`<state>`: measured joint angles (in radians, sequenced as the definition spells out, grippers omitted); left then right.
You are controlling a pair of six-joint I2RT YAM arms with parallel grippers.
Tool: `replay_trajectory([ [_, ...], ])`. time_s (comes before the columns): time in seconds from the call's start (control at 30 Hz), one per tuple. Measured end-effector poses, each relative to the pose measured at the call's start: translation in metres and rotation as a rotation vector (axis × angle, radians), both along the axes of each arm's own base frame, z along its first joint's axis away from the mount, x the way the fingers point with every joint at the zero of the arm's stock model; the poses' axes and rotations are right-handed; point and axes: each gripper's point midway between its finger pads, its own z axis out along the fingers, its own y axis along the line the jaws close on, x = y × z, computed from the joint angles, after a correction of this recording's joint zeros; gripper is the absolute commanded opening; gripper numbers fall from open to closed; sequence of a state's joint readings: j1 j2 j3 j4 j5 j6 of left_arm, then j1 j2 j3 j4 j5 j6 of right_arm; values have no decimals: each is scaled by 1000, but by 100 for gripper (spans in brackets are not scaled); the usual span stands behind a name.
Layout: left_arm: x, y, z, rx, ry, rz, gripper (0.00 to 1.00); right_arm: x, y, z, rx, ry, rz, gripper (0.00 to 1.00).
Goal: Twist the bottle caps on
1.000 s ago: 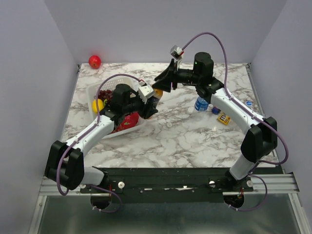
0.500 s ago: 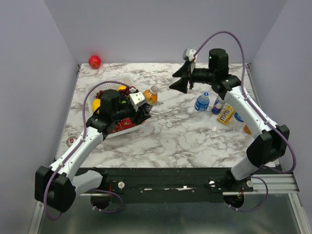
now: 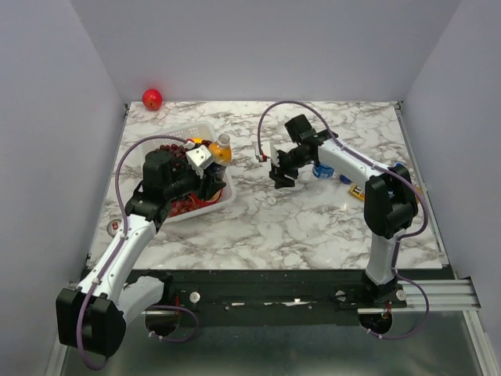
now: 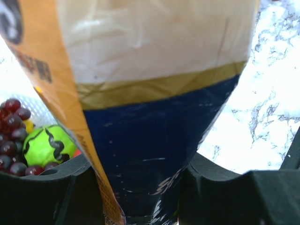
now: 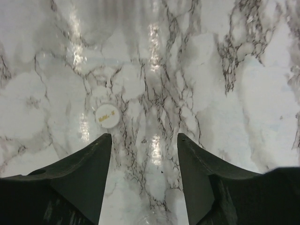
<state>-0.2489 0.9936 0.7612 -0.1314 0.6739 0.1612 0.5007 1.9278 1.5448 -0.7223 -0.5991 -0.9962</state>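
My right gripper is to pinch the white cap's rim (image 3: 272, 200) (image 5: 108, 116) from opposite sides next, so the cap's bottom stays free to screw onto the bottle.
My left gripper (image 3: 210, 174) is shut on an orange drink bottle (image 3: 221, 151) with a dark blue label, holding it above the white basket's right end. In the left wrist view the bottle (image 4: 154, 84) fills the frame between my fingers (image 4: 220, 187). My right gripper (image 3: 281, 177) is open and empty, pointing down low over the marble. A white cap (image 3: 272, 200) lies on the table just in front of it. In the right wrist view the cap (image 5: 107, 116) lies just past my left fingertip (image 5: 104, 140). A clear bottle with a blue label (image 3: 322, 168) stands behind the right arm.
The white basket (image 3: 228, 193) at the left holds grapes (image 4: 11, 123), a green ball (image 4: 47, 145) and red and yellow fruit. A red ball (image 3: 152, 99) sits at the far left corner. A yellow candy pack (image 3: 358, 192) lies right of the clear bottle.
My left arm drew back left with the orange bottle, now over the basket. My right arm swung down from high at the back to low over the table by the white cap.
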Motion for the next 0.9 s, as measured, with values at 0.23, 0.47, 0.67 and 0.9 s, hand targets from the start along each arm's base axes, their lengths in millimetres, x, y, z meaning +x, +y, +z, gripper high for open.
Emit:
replay_trajectory([
  [0.23,-2,7,-7,-25,36,37,0,-13,-4,-18,-118,-72,144,71],
  [0.47,0,9,-4,-42,39,53,0,-28,8,-32,-154,-87,263,68],
  [0.67,2,10,-2,-50,37,62,0,-37,10,-56,-198,-59,324,64],
  [0.9,4,13,-3,-53,42,77,0,-40,11,-64,-218,-49,341,62],
])
